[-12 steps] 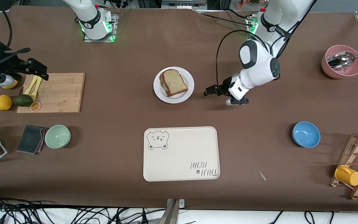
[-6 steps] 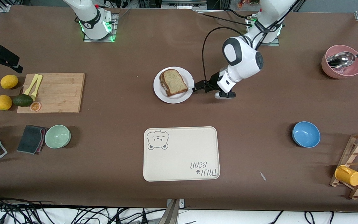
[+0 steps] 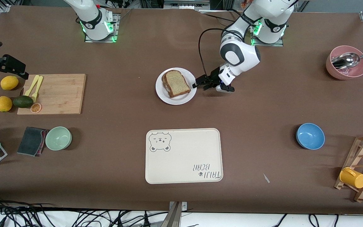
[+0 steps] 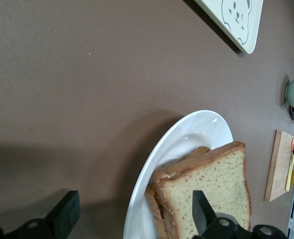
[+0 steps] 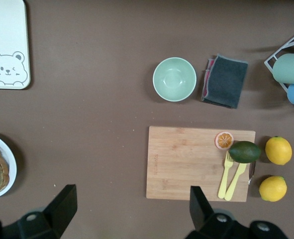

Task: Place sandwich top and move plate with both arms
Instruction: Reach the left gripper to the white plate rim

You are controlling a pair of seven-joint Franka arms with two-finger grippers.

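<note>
My left gripper grabs the white plate by its rim (image 3: 195, 84) next, to move the sandwich over to the cream bear tray (image 3: 184, 155).
The white plate (image 3: 161, 91) lies mid-table, toward the robots' bases. The sandwich top (image 3: 176, 83), a speckled tan slice, lies flat on another slice on the plate. My left gripper (image 3: 197, 85) is low at the plate's rim toward the left arm's end. In the left wrist view it (image 4: 134, 214) is open, one finger outside the plate rim (image 4: 151, 172) and one finger (image 4: 201, 206) over the sandwich top (image 4: 214, 186). My right gripper (image 3: 7, 75) is open and empty, high over the lemons at the right arm's end; it also shows in the right wrist view (image 5: 131, 206).
A cream bear tray (image 3: 184, 155) lies nearer the front camera than the plate. A cutting board (image 3: 58, 94) with yellow forks, avocado and lemons (image 3: 9, 82), a green bowl (image 3: 58, 138) and a cloth are at the right arm's end. A blue bowl (image 3: 310, 136), pink bowl (image 3: 347, 66) and mug rack are at the left arm's end.
My left gripper has moved a short way to the plate and now straddles its rim. My right gripper has pulled back from the cutting board to over the lemons.
</note>
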